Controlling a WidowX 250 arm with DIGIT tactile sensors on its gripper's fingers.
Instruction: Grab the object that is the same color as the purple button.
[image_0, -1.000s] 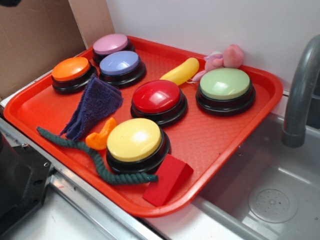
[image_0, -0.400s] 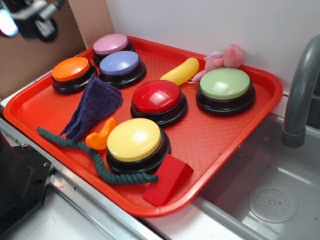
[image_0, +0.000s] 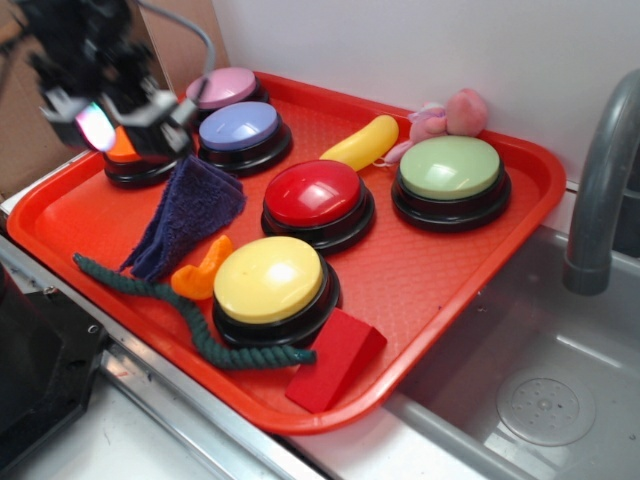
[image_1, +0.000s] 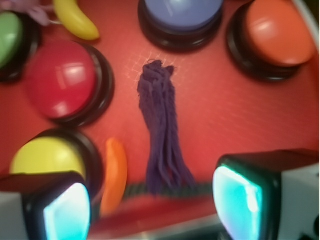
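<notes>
I will next use my gripper to pick up the dark purple cloth (image_0: 147, 258) around its middle, as it matches the purple button (image_0: 238, 126).
The dark purple folded cloth (image_0: 185, 212) (image_1: 161, 140) lies on the red tray's (image_0: 440, 270) left half, between the orange button (image_1: 280, 32) and the red button (image_0: 313, 193) (image_1: 62, 77). The periwinkle purple button (image_0: 238, 126) (image_1: 180, 11) stands just behind the cloth. My gripper (image_0: 112, 118) (image_1: 152, 205) hovers blurred over the tray's left side, above the purple cloth, and hides most of the orange button in the exterior view. In the wrist view its jaws stand wide apart with glowing cyan pads (image_1: 240, 197), and the cloth's near end lies below the gap, untouched.
Also on the tray are a pink-lilac button (image_0: 222, 87), a green button (image_0: 450, 168), a yellow button (image_0: 268, 280), a yellow banana (image_0: 362, 142), an orange toy (image_0: 202, 270), a dark green rope (image_0: 190, 320), a red block (image_0: 335, 358) and a pink plush (image_0: 450, 115). A sink and grey faucet (image_0: 600, 180) lie to the right.
My gripper came down from the upper left corner to hover over the cloth's near end. Nothing on the tray has moved.
</notes>
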